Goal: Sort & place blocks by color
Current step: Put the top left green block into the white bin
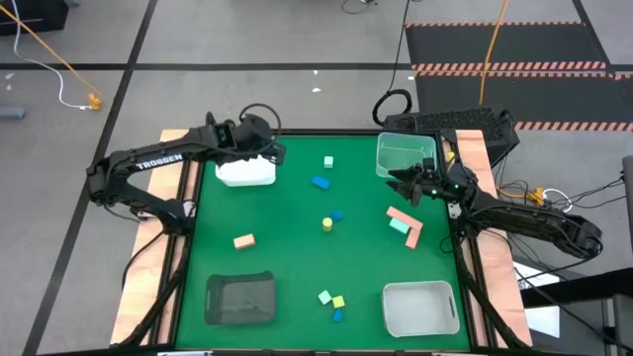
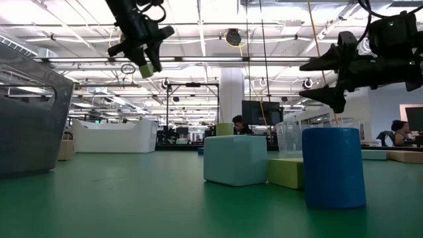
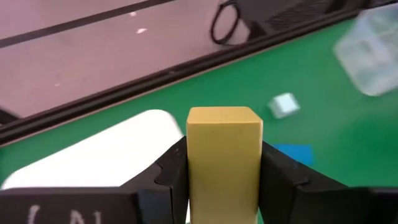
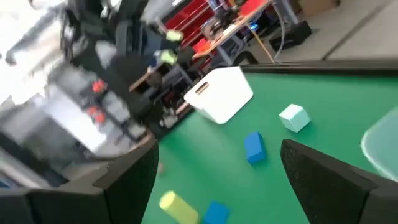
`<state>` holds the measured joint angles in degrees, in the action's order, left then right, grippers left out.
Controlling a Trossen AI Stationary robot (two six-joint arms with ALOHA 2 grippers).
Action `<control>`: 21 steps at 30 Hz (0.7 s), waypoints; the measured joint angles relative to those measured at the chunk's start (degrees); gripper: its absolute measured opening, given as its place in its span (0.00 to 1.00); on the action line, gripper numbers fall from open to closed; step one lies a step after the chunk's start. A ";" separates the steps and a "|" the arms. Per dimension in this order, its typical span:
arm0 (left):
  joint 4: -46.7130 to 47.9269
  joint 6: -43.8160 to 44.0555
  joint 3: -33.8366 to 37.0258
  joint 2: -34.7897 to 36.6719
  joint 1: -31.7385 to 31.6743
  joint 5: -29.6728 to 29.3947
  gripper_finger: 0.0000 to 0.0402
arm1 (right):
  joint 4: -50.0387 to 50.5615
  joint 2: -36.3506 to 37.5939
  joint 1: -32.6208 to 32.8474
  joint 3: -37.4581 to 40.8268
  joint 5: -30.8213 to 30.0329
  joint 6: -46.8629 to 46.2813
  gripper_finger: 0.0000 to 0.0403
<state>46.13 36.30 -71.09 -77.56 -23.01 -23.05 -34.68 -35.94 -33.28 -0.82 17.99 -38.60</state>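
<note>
The yellow block (image 3: 224, 162) hangs above the white tray's rim (image 3: 149, 114) and for now stays held in my left gripper until it is lower in the tray.
My left gripper (image 1: 275, 153) is shut on a yellow block (image 3: 224, 155), held in the air over the white tray (image 1: 245, 171) at the table's far left; the block also shows in the low view (image 2: 148, 68). My right gripper (image 1: 410, 183) is open and empty in the air, beside the clear tray (image 1: 406, 156) at the far right. Loose blocks lie on the green mat: a mint cube (image 1: 327, 161), a blue bar (image 1: 320, 182), a blue cube (image 1: 337, 215), a yellow cylinder (image 1: 327, 224), salmon bars (image 1: 404, 218) and a salmon block (image 1: 243, 240). My left gripper pinches the yellow block by two opposite sides (image 3: 194, 168) between its two fingers. The block's free end (image 3: 224, 115) sticks out beyond the fingertips. The block is lifted clear, above the white tray's right rim.
A dark tray (image 1: 239, 297) stands at the near left and a second white tray (image 1: 420, 307) at the near right. A mint, a yellow and a blue block (image 1: 338, 302) lie between them. Bare green mat (image 1: 287, 247) shows around the middle.
</note>
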 joint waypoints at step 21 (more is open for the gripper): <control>-2.01 6.38 18.85 0.00 -11.63 4.43 0.34 | -3.79 0.02 0.00 0.00 -13.86 -30.60 0.81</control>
<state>44.12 42.68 -52.24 -77.56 -34.64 -18.62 -38.47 -35.92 -33.28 -0.82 4.13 -69.19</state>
